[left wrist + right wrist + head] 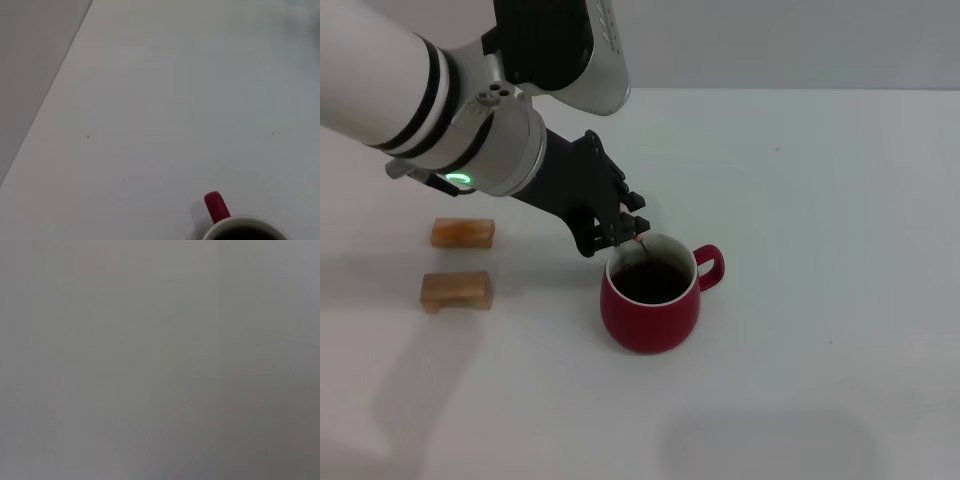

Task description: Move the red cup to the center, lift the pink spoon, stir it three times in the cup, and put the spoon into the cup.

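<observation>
In the head view the pink spoon [638, 243] dips inside the red cup's rim [672, 243], so it is time for my left gripper to open now.
The red cup [651, 312] stands upright near the middle of the white table, handle to the right, dark liquid inside. My left gripper [631, 231] hangs just over the cup's far-left rim, its black fingers closed on the pink spoon [638, 243]. Only a short slim piece of the spoon shows below the fingertips, slanting down into the liquid. The left wrist view catches only the cup's red handle [216, 206] and a bit of white rim at the picture's edge. My right gripper is out of view; the right wrist view is a plain grey blur.
Two small tan wooden blocks [463, 232] [456, 290] lie one behind the other at the table's left, under my left arm. The white table [820, 200] stretches bare to the right of the cup and in front of it.
</observation>
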Motion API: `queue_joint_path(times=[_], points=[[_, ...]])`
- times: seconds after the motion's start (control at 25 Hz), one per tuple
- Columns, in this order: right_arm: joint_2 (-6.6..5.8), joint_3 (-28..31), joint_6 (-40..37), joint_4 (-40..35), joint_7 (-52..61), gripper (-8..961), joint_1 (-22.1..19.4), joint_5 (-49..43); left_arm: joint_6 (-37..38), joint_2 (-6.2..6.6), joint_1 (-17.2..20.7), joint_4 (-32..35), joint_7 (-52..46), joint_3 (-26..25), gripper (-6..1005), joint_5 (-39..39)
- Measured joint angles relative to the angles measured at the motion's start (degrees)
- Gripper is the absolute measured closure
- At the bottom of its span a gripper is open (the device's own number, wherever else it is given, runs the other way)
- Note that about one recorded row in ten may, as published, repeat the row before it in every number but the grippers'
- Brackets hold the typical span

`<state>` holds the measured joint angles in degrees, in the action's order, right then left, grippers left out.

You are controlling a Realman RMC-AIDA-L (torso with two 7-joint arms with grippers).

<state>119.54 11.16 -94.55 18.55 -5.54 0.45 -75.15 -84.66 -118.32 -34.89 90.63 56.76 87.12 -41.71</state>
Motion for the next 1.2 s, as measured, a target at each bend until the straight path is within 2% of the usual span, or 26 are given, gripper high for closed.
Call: queue_joint_path(times=[0.2, 0.48, 0.6, 0.68, 0.8, 0.84, 0.88, 0.96, 1.0, 1.04, 1.12, 1.2], points=[[-0.01, 0.0, -0.3, 0.07, 0.0, 263, -0.1, 0.0, 0.33, -0.06, 0.04, 0.22, -2.13, 1.15, 823, 0.25], [-0.01, 0.0, -0.61, 0.09, 0.0, 263, -0.25, 0.0, 0.88, -0.08, 1.34, 3.28, -2.42, 2.34, 625, -0.16], [-0.02, 0.0, -0.65, 0.09, 0.0, 263, -0.28, 0.02, 6.16, -0.15, 3.82, 7.52, -3.02, 2.08, 564, -0.77], [-0.01, 0.0, -0.65, 0.09, 0.0, 263, -0.3, 0.16, 14.39, -0.15, 7.45, 10.64, -3.18, 1.86, 523, -3.13], [0.03, 0.0, -1.19, 0.08, 0.0, 263, -0.39, 0.23, 36.53, 0.09, 14.46, 11.12, 1.54, 2.59, 463, -14.68], [0.03, -0.01, -1.66, 0.1, -0.01, 262, -0.44, 0.22, 41.37, 0.07, 15.81, 10.54, 3.55, 3.18, 442, -18.21], [0.04, 0.0, -2.42, 0.1, -0.01, 262, -0.53, 0.22, 48.71, 0.02, 17.61, 9.61, 6.92, 4.23, 422, -23.7], [0.05, 0.01, -3.3, 0.15, -0.2, 262, -0.67, 0.21, 63.14, 0.03, 20.6, 7.1, 14.32, 7.93, 204, -36.69], [0.05, 0.0, -3.58, 0.19, -0.25, 262, -0.75, 0.2, 63.14, 0.03, 20.6, 7.1, 14.32, 7.93, 206, -36.69], [0.05, 0.0, -3.75, 0.19, -0.26, 262, -0.86, 0.19, 74.6, -0.04, 22.44, 5.1, 19.38, 11.69, 208, -47.04], [0.07, 0.0, -4.02, 0.2, -0.25, 262, -1.04, 0.18, 80.39, -0.13, 23.19, 4.18, 19.83, 14.21, 211, -50.63], [0.07, 0.0, -4.26, 0.19, -0.16, 263, -1.21, 0.16, 81.89, -0.21, 23.2, 3.99, 19.76, 15.07, 215, -51.2]])
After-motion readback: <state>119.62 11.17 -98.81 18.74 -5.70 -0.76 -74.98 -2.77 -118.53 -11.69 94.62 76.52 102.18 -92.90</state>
